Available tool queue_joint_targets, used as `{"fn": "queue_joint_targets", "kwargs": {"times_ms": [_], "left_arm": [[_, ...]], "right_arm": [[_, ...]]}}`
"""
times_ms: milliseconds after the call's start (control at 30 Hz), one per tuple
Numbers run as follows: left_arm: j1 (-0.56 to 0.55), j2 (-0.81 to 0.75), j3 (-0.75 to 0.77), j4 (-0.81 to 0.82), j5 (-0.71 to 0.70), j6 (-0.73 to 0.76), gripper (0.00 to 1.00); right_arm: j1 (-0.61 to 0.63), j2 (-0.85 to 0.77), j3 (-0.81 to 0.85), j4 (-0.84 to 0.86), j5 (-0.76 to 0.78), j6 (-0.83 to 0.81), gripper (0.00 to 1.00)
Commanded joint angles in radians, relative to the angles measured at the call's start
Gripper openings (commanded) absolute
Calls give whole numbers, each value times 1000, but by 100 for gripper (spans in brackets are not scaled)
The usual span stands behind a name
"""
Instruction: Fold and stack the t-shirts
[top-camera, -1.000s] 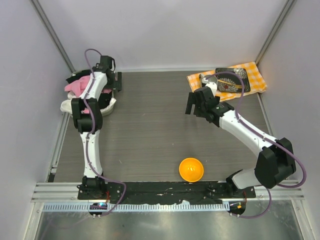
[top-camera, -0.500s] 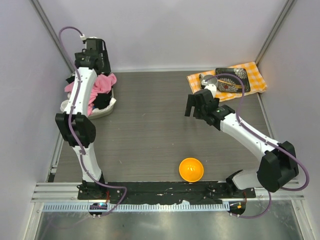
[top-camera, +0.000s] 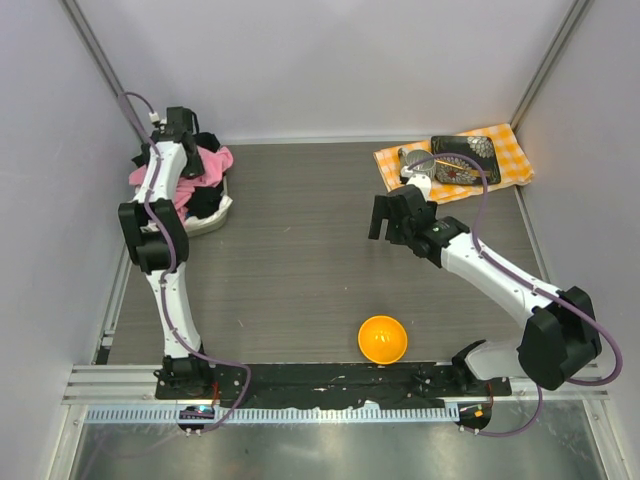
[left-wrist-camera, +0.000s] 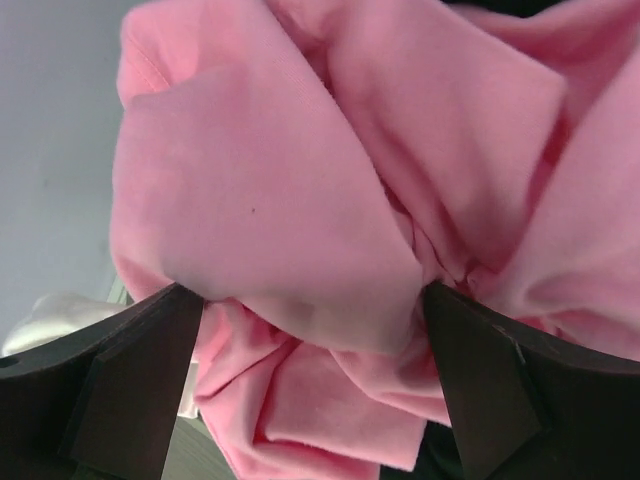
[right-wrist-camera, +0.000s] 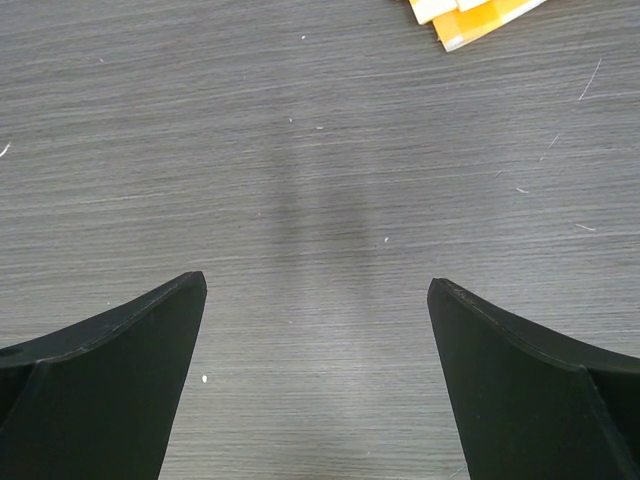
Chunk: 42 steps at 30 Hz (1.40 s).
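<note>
My left gripper closes on the pink t-shirt now, since its raised fold bulges between my fingers and closing now would catch the t-shirt.
A crumpled pink t-shirt lies on top of a black t-shirt in a white basket at the far left. My left gripper is down at the back of this pile. In the left wrist view the pink t-shirt fills the frame, and the left gripper is open, jaws wide apart with pink cloth bulging between them. My right gripper hovers over the table right of centre. In the right wrist view it is open and empty above bare dark wood.
An orange bowl sits near the front centre. A yellow checked cloth with a dark patterned plate lies at the back right; its corner shows in the right wrist view. The left wall is close behind the basket.
My left arm swung up and back from over the basket, then came down onto the pink t-shirt. My right gripper shifted slightly nearer and stays open.
</note>
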Motion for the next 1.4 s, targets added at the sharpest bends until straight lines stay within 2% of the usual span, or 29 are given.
{"fn": "queue_joint_targets", "kwargs": {"times_ms": [0, 33, 100, 133, 167, 400, 500, 567, 633, 767, 800, 867, 900, 967, 1033, 1100, 1133, 1167, 1267, 1367], "left_arm": [[20, -3, 4, 48, 8, -23, 91], [22, -1, 4, 50, 8, -26, 71], [22, -12, -6, 60, 7, -34, 41], [22, -22, -18, 68, 5, -40, 9], [22, -35, -25, 71, 5, -51, 0], [-4, -273, -46, 85, -42, -100, 0], [-44, -360, -40, 90, -4, -120, 0], [-58, -441, -43, 100, 92, -143, 0], [-117, -508, -43, 102, 178, -183, 0], [-286, -568, 9, 74, 177, -148, 0], [-364, -572, 58, 62, 183, -139, 0], [-439, -563, 153, 10, 192, -128, 0], [-502, -558, 178, -7, 201, -129, 0], [-553, -555, 190, -50, 227, -149, 0], [-642, -572, 123, -26, 214, -157, 0], [-721, -620, -82, 42, 150, -164, 0], [-736, -631, -159, 118, 136, -171, 0], [-742, -638, -302, 157, 122, -187, 0], [-740, -596, -507, 295, 71, -201, 0], [-739, -474, -528, 356, 68, -203, 0]], "right_arm": [[10, -28, -11, 45, 7, -2, 100], [13, -26, -12, 45, 9, -2, 100], [14, -23, -14, 47, 12, -2, 100], [17, -23, -14, 47, 14, 1, 100], [20, -23, -17, 50, 14, 1, 100], [51, -18, -20, 47, 44, 10, 100], [63, -21, -23, 35, 61, 10, 100], [68, -35, -25, 32, 70, 9, 100], [69, -51, -23, 25, 84, 9, 100], [69, -100, 4, -31, 130, 2, 100], [69, -118, 27, -47, 142, -2, 100], [69, -135, 53, -97, 185, -8, 100], [69, -153, 81, -116, 201, -11, 100], [71, -173, 109, -172, 248, -13, 100], [69, -207, 141, -200, 262, -10, 100], [71, -225, 162, -232, 262, -2, 100], [68, -238, 167, -241, 255, -1, 100], [72, -238, 175, -275, 251, 7, 100], [71, -256, 176, -323, 239, 19, 100], [71, -296, 144, -344, 245, 28, 100]]}}
